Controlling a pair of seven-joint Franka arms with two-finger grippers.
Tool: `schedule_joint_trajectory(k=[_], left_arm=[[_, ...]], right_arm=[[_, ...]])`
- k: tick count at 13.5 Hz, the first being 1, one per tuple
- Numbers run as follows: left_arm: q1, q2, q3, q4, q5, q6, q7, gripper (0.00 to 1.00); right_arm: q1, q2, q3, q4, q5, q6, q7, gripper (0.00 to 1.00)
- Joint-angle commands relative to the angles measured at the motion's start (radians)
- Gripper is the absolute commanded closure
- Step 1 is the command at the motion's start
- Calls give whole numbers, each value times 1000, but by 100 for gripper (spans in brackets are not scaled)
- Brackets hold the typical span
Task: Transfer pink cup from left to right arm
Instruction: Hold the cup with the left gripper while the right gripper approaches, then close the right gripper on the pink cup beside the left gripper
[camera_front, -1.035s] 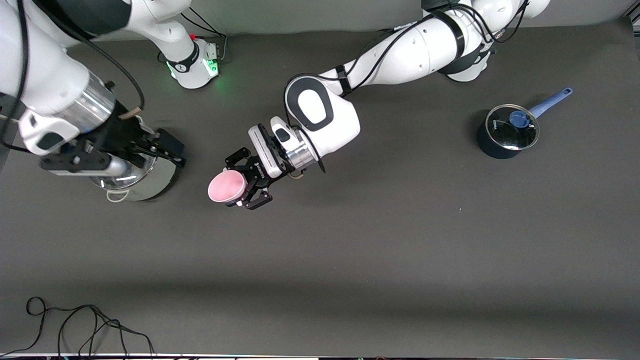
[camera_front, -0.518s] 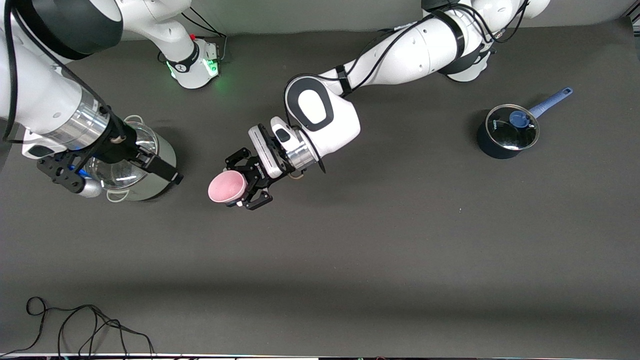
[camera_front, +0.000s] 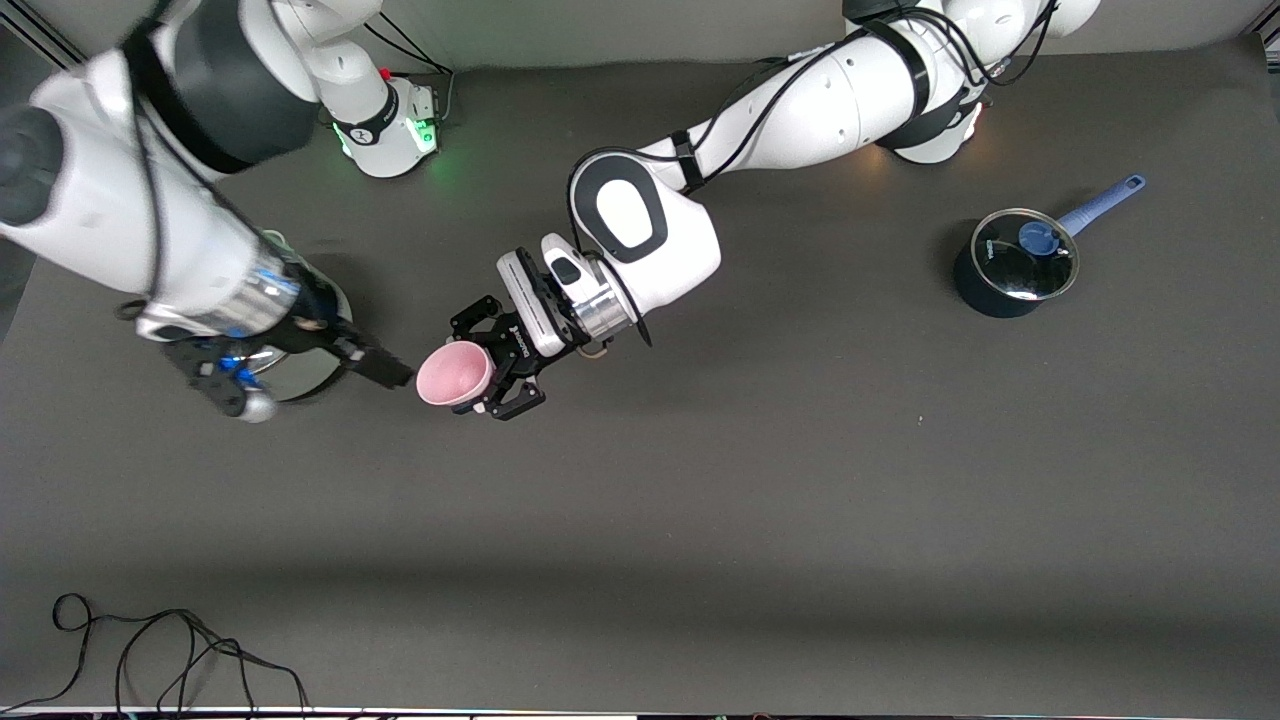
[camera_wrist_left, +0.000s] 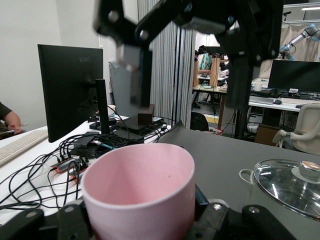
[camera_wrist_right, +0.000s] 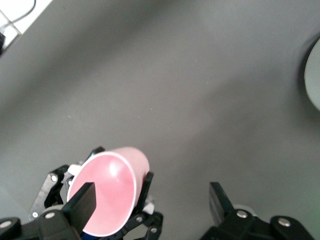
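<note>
My right gripper is going to grab the pink cup by the rim next, to pinch its rim (camera_wrist_right: 108, 153) and take the cup over from my left gripper.
The pink cup (camera_front: 455, 373) is held upright above the table's middle, with its mouth up. My left gripper (camera_front: 482, 366) is shut on the cup's body. My right gripper (camera_front: 385, 369) is open and close beside the cup's rim, apart from it. In the right wrist view the cup (camera_wrist_right: 111, 196) sits by one finger (camera_wrist_right: 83, 201), and the other finger (camera_wrist_right: 218, 199) stands well clear. In the left wrist view the cup (camera_wrist_left: 140, 192) fills the space between my left gripper's (camera_wrist_left: 142, 222) jaws, and the right gripper (camera_wrist_left: 187, 65) hangs above it.
A white pot with a glass lid (camera_front: 300, 372) stands mostly hidden under the right wrist, and its lid shows in the left wrist view (camera_wrist_left: 290, 186). A dark blue pot with a blue handle (camera_front: 1013, 264) stands toward the left arm's end. A black cable (camera_front: 150, 650) lies at the table's near edge.
The right arm has swung from over the white pot toward the cup, bringing its open gripper up to the cup's rim. The left arm and the cup have not moved.
</note>
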Motion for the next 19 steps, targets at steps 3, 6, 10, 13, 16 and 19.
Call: schedule_joint_trajectory(k=[3, 6, 10, 13, 16, 19], left_arm=[[-18, -9, 17, 22, -14, 15, -11, 100], [-18, -9, 17, 22, -14, 15, -11, 100], [-18, -9, 17, 22, -14, 15, -11, 100], [-18, -9, 17, 22, -14, 15, -11, 100], [-18, -9, 17, 22, -14, 15, -11, 100], [-18, -9, 17, 22, -14, 15, -11, 100]], right_arm=[[36, 18, -4, 17, -15, -36, 44, 1], [33, 20, -6, 16, -16, -41, 41, 3], [33, 32, -6, 19, -19, -41, 41, 22], [33, 33, -6, 20, -27, -40, 41, 50], [36, 32, -6, 25, -30, -41, 41, 93], [36, 33, -6, 34, -32, -41, 43, 100]])
